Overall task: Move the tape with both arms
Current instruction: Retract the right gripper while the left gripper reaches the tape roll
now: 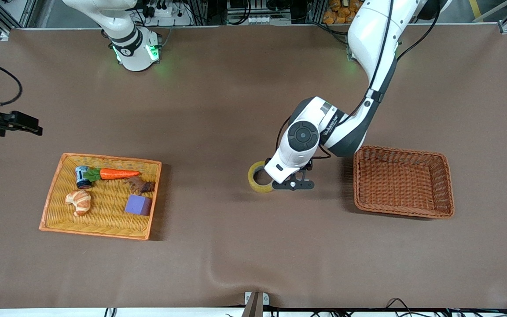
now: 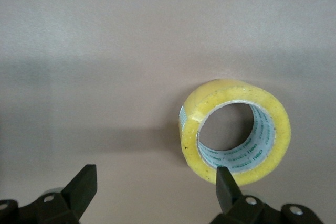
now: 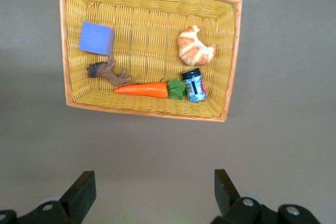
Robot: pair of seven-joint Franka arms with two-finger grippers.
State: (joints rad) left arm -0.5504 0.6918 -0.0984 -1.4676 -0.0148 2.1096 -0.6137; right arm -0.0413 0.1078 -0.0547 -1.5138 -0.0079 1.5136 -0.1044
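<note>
I will next grab the yellow tape by its ring side (image 1: 252,178) with my left gripper, so that I can transfer it into the brown basket.
The tape (image 1: 260,177) is a yellow translucent ring lying flat on the brown table (image 1: 218,110), about mid-table; the left wrist view shows its printed pale core (image 2: 236,129). My left gripper (image 1: 291,184) hangs low right beside it, on the side of the brown basket. It is open (image 2: 156,179), with only bare table between its fingers, and one fingertip (image 2: 224,179) overlaps the roll's rim. My right gripper (image 1: 27,125) waits high over the right arm's end of the table, open (image 3: 152,182) and holding nothing.
A yellow wicker tray (image 1: 55,193) toward the right arm's end holds a carrot (image 1: 119,174), a croissant (image 1: 78,201), a purple block (image 1: 138,204), a small can (image 1: 82,177) and a brown figure (image 1: 141,186). A brown wicker basket (image 1: 445,185) stands beside the left gripper.
</note>
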